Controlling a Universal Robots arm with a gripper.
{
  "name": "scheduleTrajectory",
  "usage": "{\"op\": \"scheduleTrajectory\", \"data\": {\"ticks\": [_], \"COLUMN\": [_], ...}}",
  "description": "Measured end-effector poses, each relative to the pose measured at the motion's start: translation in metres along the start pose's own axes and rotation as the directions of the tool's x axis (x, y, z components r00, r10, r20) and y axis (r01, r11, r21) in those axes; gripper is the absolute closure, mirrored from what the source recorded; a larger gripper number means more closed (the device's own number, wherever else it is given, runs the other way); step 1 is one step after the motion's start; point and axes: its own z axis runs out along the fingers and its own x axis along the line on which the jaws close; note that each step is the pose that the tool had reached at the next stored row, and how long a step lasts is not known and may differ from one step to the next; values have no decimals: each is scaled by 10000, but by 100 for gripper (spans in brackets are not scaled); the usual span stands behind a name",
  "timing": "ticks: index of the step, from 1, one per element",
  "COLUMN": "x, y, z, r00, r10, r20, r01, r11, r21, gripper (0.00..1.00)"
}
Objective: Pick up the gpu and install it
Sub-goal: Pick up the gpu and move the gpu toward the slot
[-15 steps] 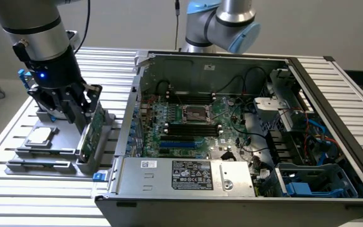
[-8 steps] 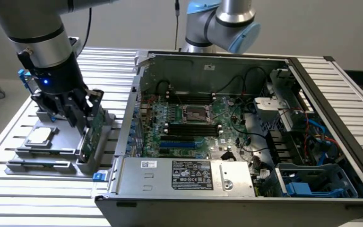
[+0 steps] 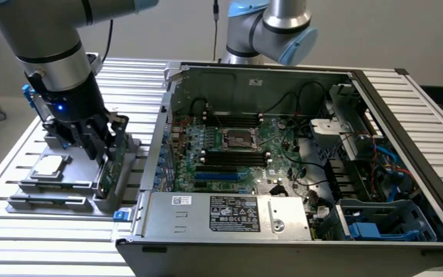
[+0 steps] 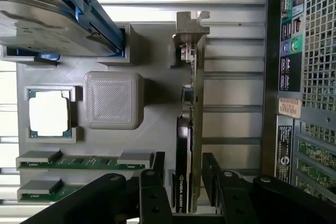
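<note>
The GPU (image 4: 187,124) stands on its long edge in the tray slot, so the robot's gripper should next pinch the GPU's upper edge (image 4: 190,182) across its two flat sides.
The gpu (image 4: 187,124) stands on its long edge in a slot of the grey parts tray (image 4: 152,93), green board on one face and black shroud on the other. In the wrist view my gripper (image 4: 184,158) is open and straddles the card's near end, one black finger (image 4: 157,179) on the shroud side and the other on the board side, each with a narrow gap to the card. In the exterior view the gripper (image 3: 101,151) hangs low over the tray at the exterior view's left, with the gpu (image 3: 111,170) between its fingers.
The open computer case (image 3: 406,104) lies to the exterior view's right of the tray, its motherboard and blue expansion slots (image 3: 223,175) exposed. The tray also holds a square silver CPU chip (image 4: 49,113), memory sticks (image 4: 79,161) and a hard drive in a blue frame (image 4: 58,17). A second arm (image 3: 271,29) stands behind the case.
</note>
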Motion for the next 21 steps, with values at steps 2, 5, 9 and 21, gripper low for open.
{"op": "scheduleTrajectory", "data": {"ticks": [2,5,9,21], "x": [1,1,3,36], "y": [-1,-1,10,95], "z": [36,91,147,173], "r00": [10000,10000,10000,10000], "r10": [-4,-5,-2,-6], "r20": [21,35,37,51], "r01": [4,5,2,7], "r11": [10000,10000,10000,10000], "r21": [0,-4,-47,-61], "gripper": [58,58,58,58]}}
